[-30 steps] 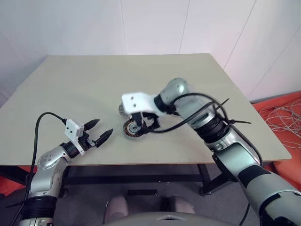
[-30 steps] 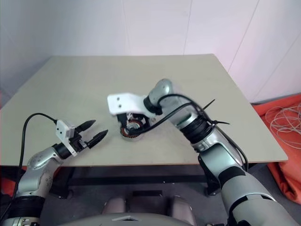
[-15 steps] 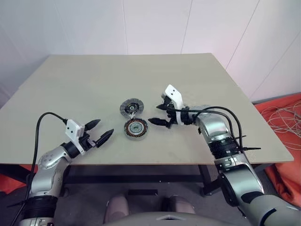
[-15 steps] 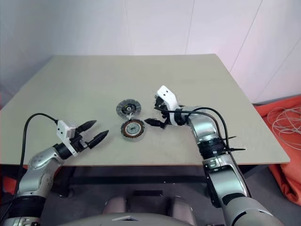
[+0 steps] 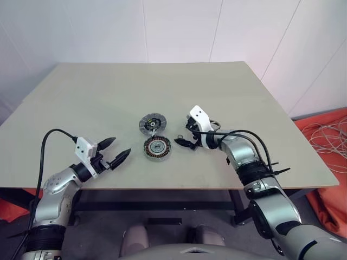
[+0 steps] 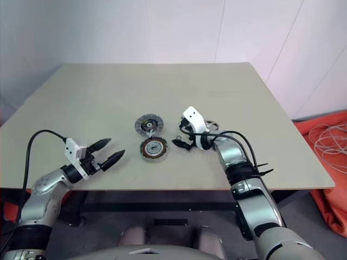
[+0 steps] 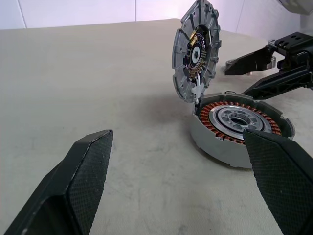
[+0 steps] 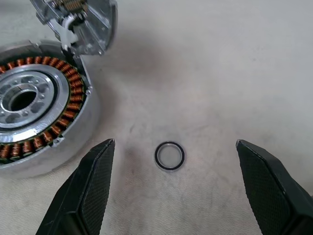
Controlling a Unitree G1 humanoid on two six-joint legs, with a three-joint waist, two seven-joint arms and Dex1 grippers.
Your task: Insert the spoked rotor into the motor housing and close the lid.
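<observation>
My right gripper pinches the small dark ring by its rim (image 5: pixel 180 137) next, to fit it into the housing's silver centre (image 5: pixel 157 146) before the rotor.
The motor housing (image 5: pixel 157 148) lies flat mid-table, its copper windings and silver centre (image 8: pixel 22 100) uncovered. Its lid (image 5: pixel 151 124), a ridged silver-grey disc, stands up open from the housing's far edge (image 7: pixel 195 51). My right gripper (image 5: pixel 182 136) is open and empty just right of the housing, low over the table, with a tiny thin ring (image 8: pixel 169 156) lying between its fingers. A silver wheel that looks like the spoked rotor (image 6: pixel 212 125) lies behind my right wrist, mostly hidden. My left gripper (image 5: pixel 121 145) is open and empty near the front left, pointing at the housing.
The beige table (image 5: pixel 81 97) has bare surface to the left and behind the parts. Its front edge runs just below both grippers. Orange material and cables (image 5: pixel 325 130) lie on the floor to the right.
My right arm swung off the housing and lid to the right and dropped low over the tiny ring. The left arm has stayed still.
</observation>
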